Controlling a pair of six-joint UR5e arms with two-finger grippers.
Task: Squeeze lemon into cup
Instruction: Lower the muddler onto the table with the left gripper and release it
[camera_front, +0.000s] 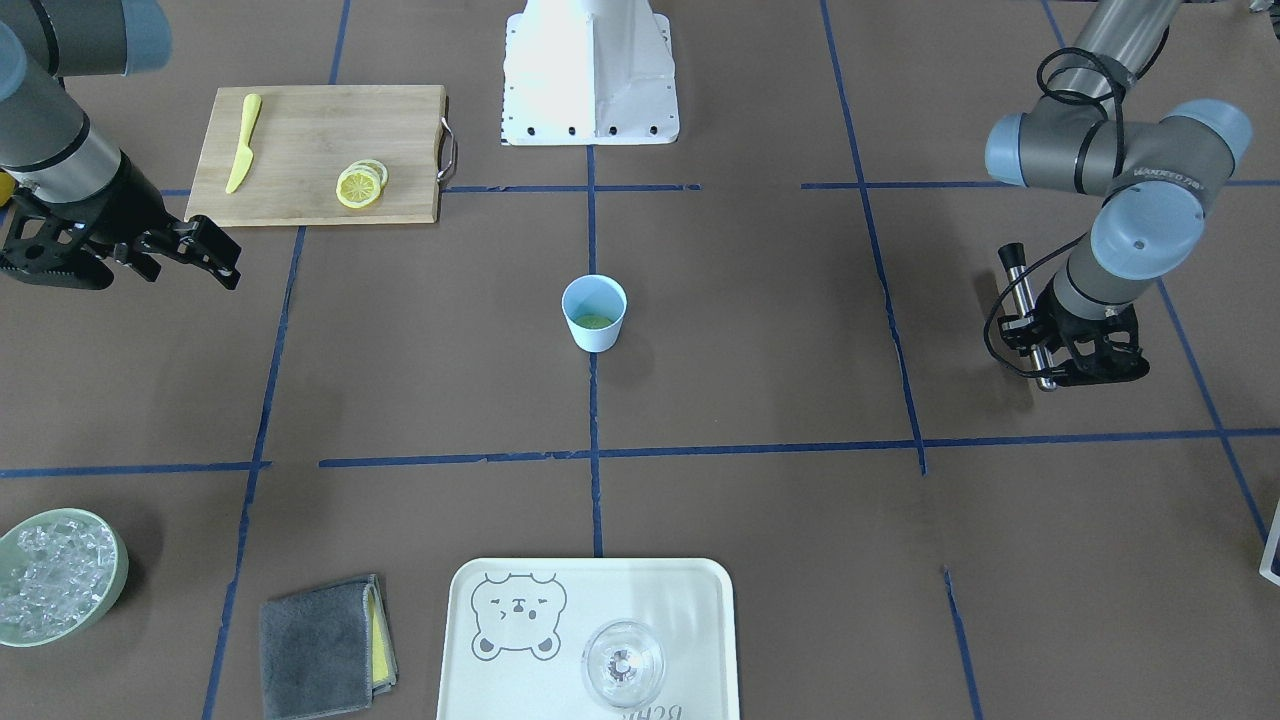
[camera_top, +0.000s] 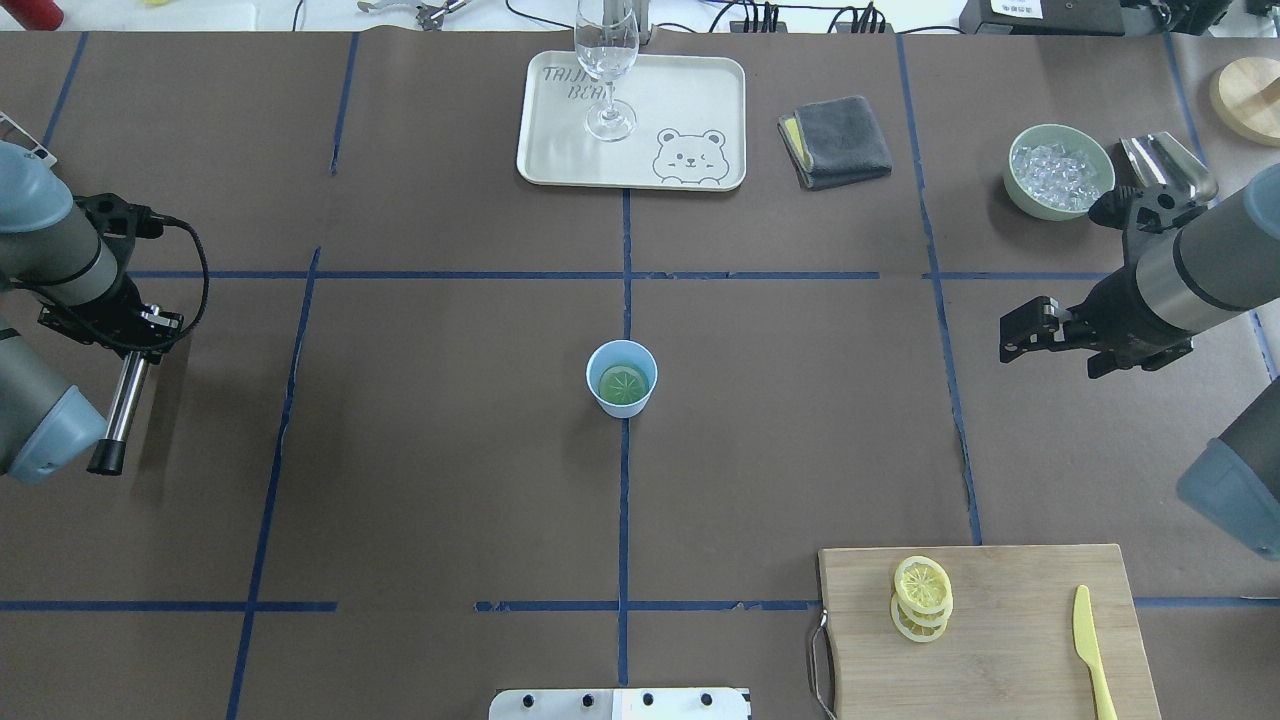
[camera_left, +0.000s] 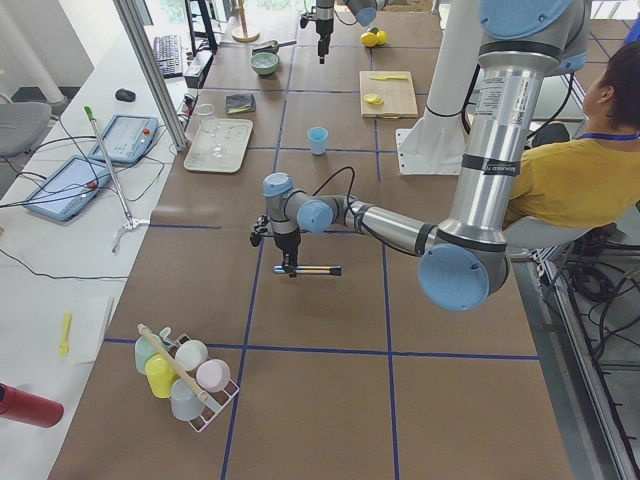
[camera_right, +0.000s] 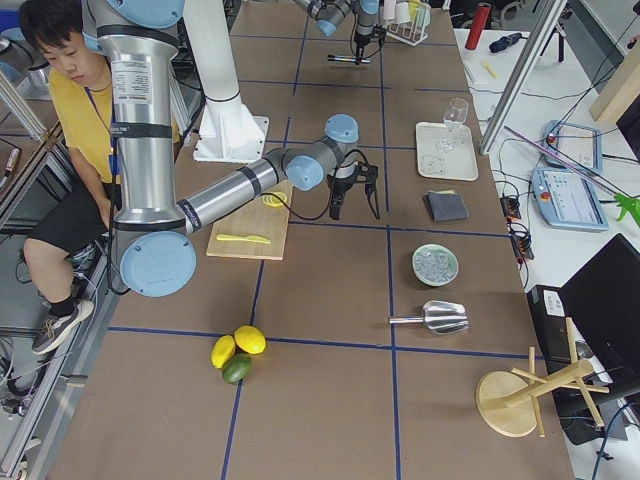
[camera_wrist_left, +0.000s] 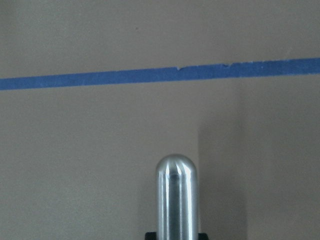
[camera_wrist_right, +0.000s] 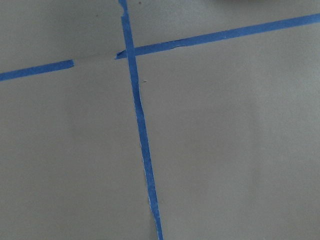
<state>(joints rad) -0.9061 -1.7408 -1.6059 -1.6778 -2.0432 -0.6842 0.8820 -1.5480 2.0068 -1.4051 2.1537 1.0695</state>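
Note:
The metal rod (camera_front: 1047, 384) (camera_wrist_left: 176, 172) is low over the tabletop with its dark shadow close beside it, so the rod would come to rest there. It is time for my left gripper to open now.
The light-blue cup (camera_top: 622, 378) stands upright at the table's middle, also in the front view (camera_front: 594, 312). One lemon slice (camera_top: 623, 384) lies flat inside it. Lemon slices (camera_top: 922, 595) are stacked on the wooden cutting board (camera_top: 1000, 640), also seen from the front (camera_front: 361, 184). My right gripper (camera_top: 1050, 350) is open and empty, hovering far to the cup's right, between the ice bowl and the board. My left gripper (camera_top: 135, 335) is shut on a metal rod (camera_top: 122, 405) with a black end, far to the cup's left. The rod's tip shows in the left wrist view (camera_wrist_left: 176, 200).
A yellow plastic knife (camera_top: 1092, 650) lies on the board. A cream tray (camera_top: 690, 90) with a clear glass (camera_top: 606, 60) stands at the far edge, with a grey cloth (camera_top: 835, 140), a green bowl of ice (camera_top: 1058, 170) and a metal scoop (camera_top: 1170, 165) to its right.

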